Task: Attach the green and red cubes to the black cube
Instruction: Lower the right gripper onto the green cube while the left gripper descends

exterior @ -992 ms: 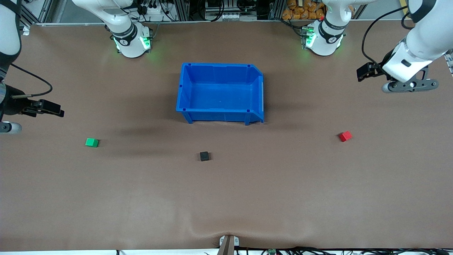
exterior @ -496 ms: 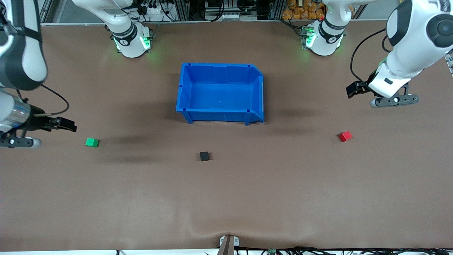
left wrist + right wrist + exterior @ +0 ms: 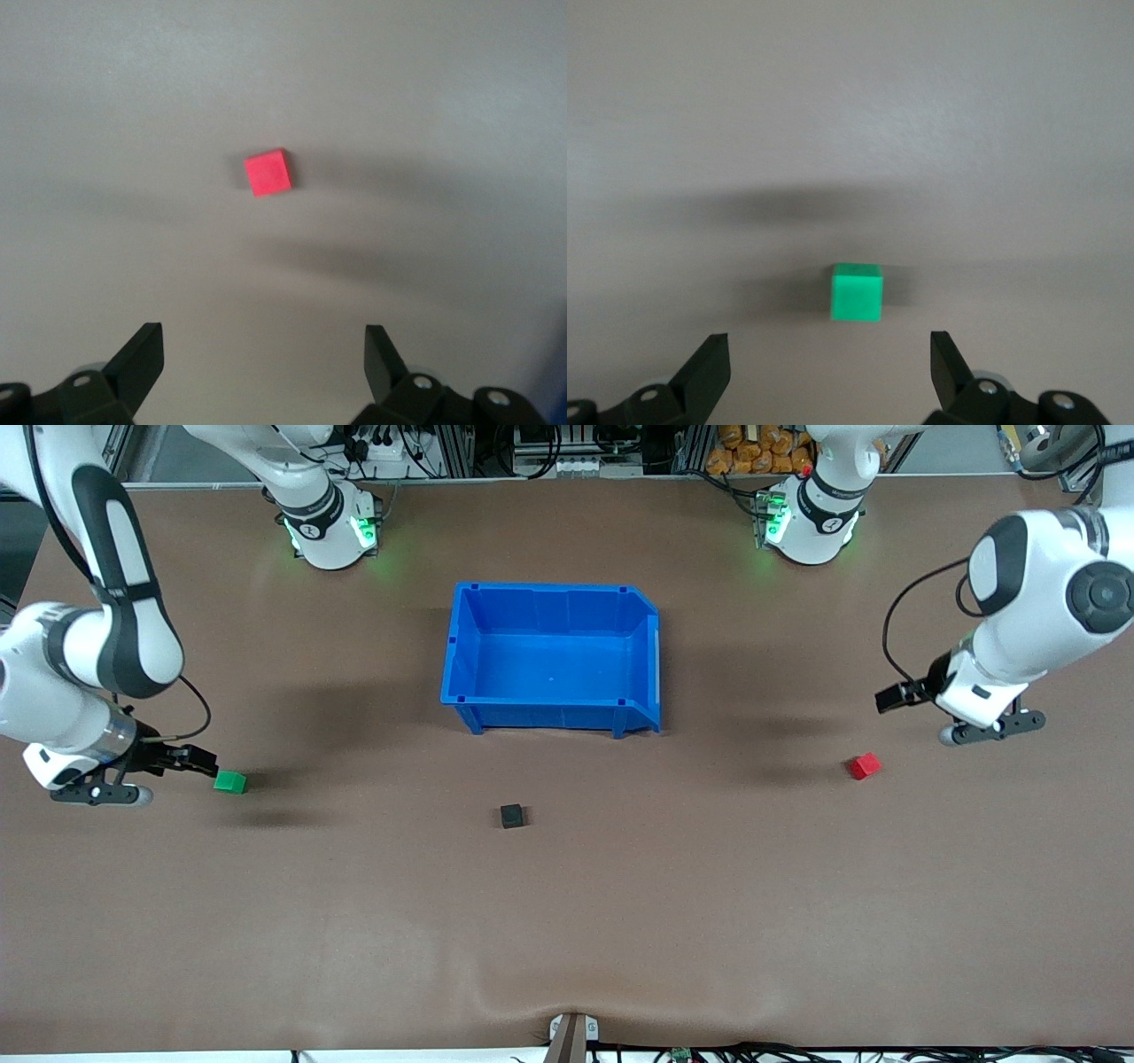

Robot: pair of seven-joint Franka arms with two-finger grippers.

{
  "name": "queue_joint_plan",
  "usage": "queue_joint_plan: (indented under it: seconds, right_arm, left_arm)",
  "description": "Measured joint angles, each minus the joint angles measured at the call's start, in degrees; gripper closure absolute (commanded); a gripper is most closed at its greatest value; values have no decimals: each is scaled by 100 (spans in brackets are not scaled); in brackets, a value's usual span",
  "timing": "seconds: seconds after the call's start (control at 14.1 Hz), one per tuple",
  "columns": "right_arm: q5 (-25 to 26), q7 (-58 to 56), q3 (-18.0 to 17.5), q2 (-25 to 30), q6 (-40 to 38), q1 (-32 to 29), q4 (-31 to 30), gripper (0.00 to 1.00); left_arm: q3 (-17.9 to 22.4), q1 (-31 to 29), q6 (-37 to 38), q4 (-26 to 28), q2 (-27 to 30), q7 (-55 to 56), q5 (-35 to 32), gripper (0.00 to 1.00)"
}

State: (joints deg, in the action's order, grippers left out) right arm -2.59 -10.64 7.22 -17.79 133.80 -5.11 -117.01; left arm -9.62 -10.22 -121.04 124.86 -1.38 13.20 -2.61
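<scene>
The red cube needs to be attached to the black cube (image 3: 511, 816), so the robot's left gripper needs to grab the red cube by its body (image 3: 864, 765) next.
The green cube (image 3: 230, 782) (image 3: 857, 292) lies on the table toward the right arm's end. The red cube (image 3: 865, 766) (image 3: 267, 172) lies toward the left arm's end. Between them, and slightly nearer the front camera, lies the black cube (image 3: 511, 816). My right gripper (image 3: 202, 763) (image 3: 831, 359) hangs open low over the table close beside the green cube, which lies just ahead of its fingertips. My left gripper (image 3: 893, 697) (image 3: 264, 354) is open over bare table a short way from the red cube. Neither gripper holds anything.
An empty blue bin (image 3: 461, 646) stands in the middle of the table, farther from the front camera than the black cube. The brown tabletop (image 3: 567, 921) around the three cubes is bare.
Both arms have swung in from the table's ends and come down, the right gripper to beside the green cube, the left gripper toward the red cube. The cubes have not moved.
</scene>
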Motion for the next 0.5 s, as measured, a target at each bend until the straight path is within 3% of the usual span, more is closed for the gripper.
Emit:
queue_joint_plan:
  seconds: [0.5]
  right_arm:
    - [0,-19,-33,-986,756,-131,10,0]
  left_arm:
    - [-36,-304,-1174,-8,-1201,1084,4,2]
